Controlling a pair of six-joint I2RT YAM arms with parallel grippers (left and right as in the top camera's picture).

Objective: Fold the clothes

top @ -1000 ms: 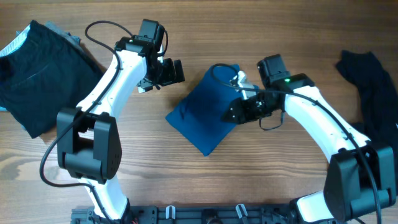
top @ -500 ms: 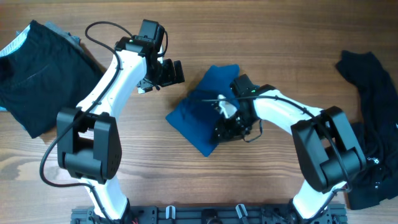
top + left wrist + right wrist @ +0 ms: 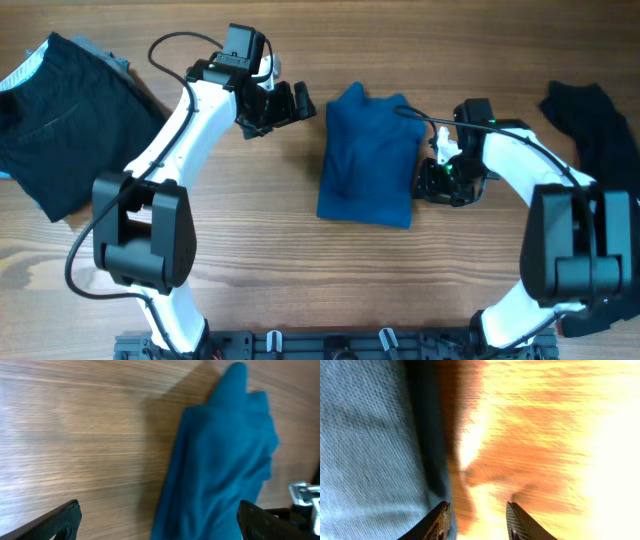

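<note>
My left gripper grabs the folded deep-blue garment by its edge facing the pale-edged black garment (image 3: 170,486) next, to lay it there folded.
The deep-blue garment (image 3: 365,160) lies folded as an upright rectangle at the table's middle; it also shows in the left wrist view (image 3: 225,460) and the right wrist view (image 3: 370,450). My left gripper (image 3: 300,102) is wide open and empty, hovering just left of the garment's top-left corner, its fingertips (image 3: 65,517) far apart. My right gripper (image 3: 428,180) is open and empty, low at the garment's right edge, with one finger (image 3: 440,520) beside the cloth's border. A black garment with a pale blue-white edge (image 3: 60,120) lies far left. Another black garment (image 3: 600,130) lies far right.
Bare wooden tabletop (image 3: 250,250) surrounds the blue garment. The black garment on the right runs down past the right arm's base (image 3: 590,280). A black rail (image 3: 330,345) lines the front edge.
The blue garment has turned from a tilted diamond into an upright rectangle and shifted right. My right gripper has moved from on top of it to its right edge. My left gripper has shifted slightly right.
</note>
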